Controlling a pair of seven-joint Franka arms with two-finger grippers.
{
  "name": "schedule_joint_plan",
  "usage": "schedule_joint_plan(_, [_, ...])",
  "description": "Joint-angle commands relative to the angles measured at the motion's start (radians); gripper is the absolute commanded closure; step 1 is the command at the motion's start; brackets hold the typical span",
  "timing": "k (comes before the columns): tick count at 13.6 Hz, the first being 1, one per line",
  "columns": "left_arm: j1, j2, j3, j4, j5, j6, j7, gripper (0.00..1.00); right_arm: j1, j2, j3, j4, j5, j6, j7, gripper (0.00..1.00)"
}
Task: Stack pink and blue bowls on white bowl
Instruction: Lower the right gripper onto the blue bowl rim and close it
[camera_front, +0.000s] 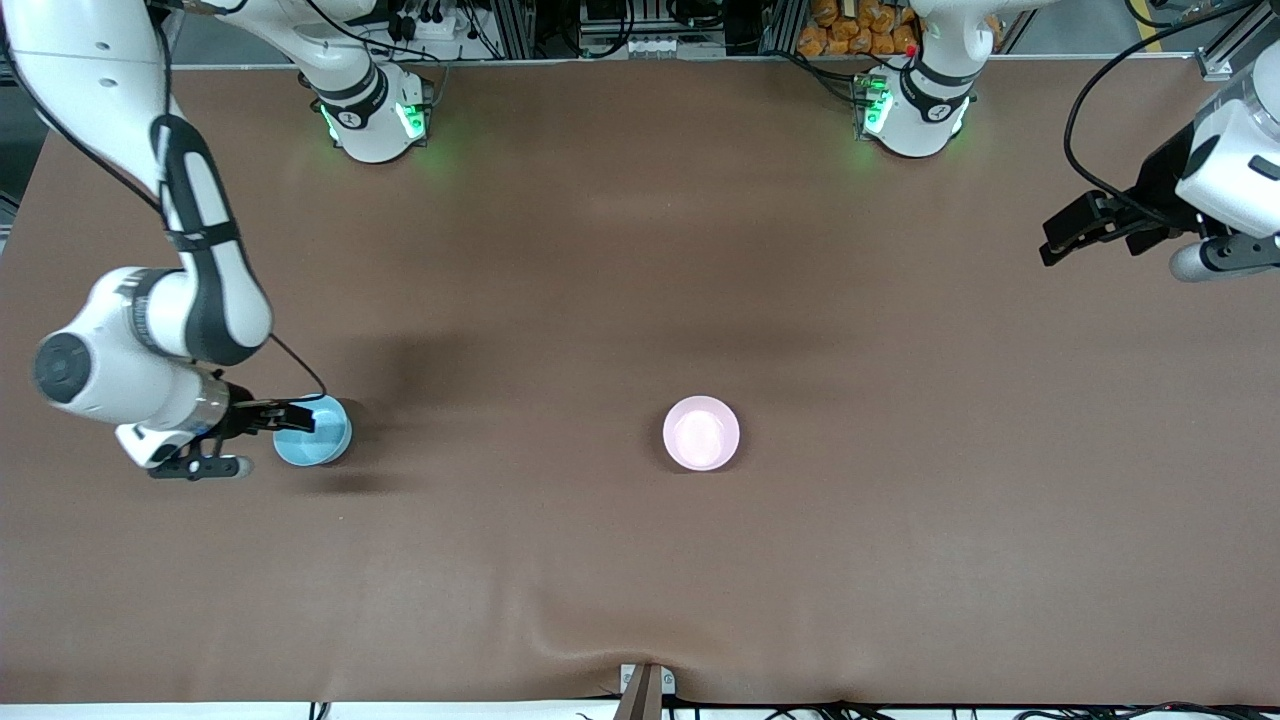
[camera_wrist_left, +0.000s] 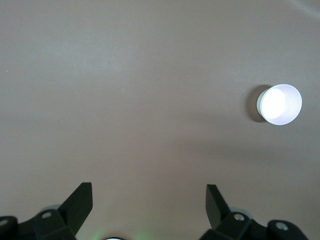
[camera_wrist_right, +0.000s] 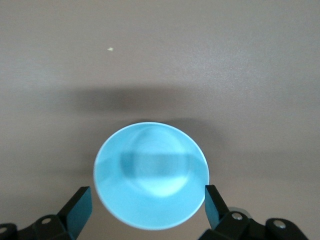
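Note:
My right gripper will stack the blue bowl onto the pink bowl, grabbing it next by its rim (camera_wrist_right: 204, 175).
The light blue bowl (camera_front: 318, 433) stands on the brown table toward the right arm's end. My right gripper (camera_front: 298, 417) is open and low over it. In the right wrist view the blue bowl (camera_wrist_right: 151, 172) lies between the two fingertips of my right gripper (camera_wrist_right: 147, 205), which flank its rim. The pale pink bowl (camera_front: 701, 432) stands near the table's middle; it looks whitish in the left wrist view (camera_wrist_left: 280, 104). No separate white bowl shows. My left gripper (camera_front: 1052, 245) is open and empty, held high over the left arm's end; in its own wrist view (camera_wrist_left: 149, 200) only bare table lies between the fingers.
The two arm bases (camera_front: 375, 115) (camera_front: 915, 110) stand along the table edge farthest from the front camera. A small bracket (camera_front: 645, 688) sits at the nearest table edge. The brown table cover (camera_front: 600, 620) has a slight wrinkle there.

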Motion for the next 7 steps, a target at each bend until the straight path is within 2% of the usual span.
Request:
schedule_joint_plan(1, [0.000, -0.044, -0.008, -0.044, 0.016, 0.006, 0.005, 0.00, -0.005, -0.039, -0.006, -0.113, -0.001, 0.122, -0.045, 0.00])
schedule_joint_plan(5, [-0.002, -0.046, -0.023, -0.044, 0.010, -0.006, 0.005, 0.00, -0.030, -0.035, -0.007, -0.130, -0.002, 0.141, -0.105, 0.00])
schedule_joint_plan(7, [0.000, -0.044, -0.027, -0.044, 0.010, -0.006, 0.011, 0.00, -0.028, -0.030, -0.006, -0.181, -0.002, 0.234, -0.107, 0.00])
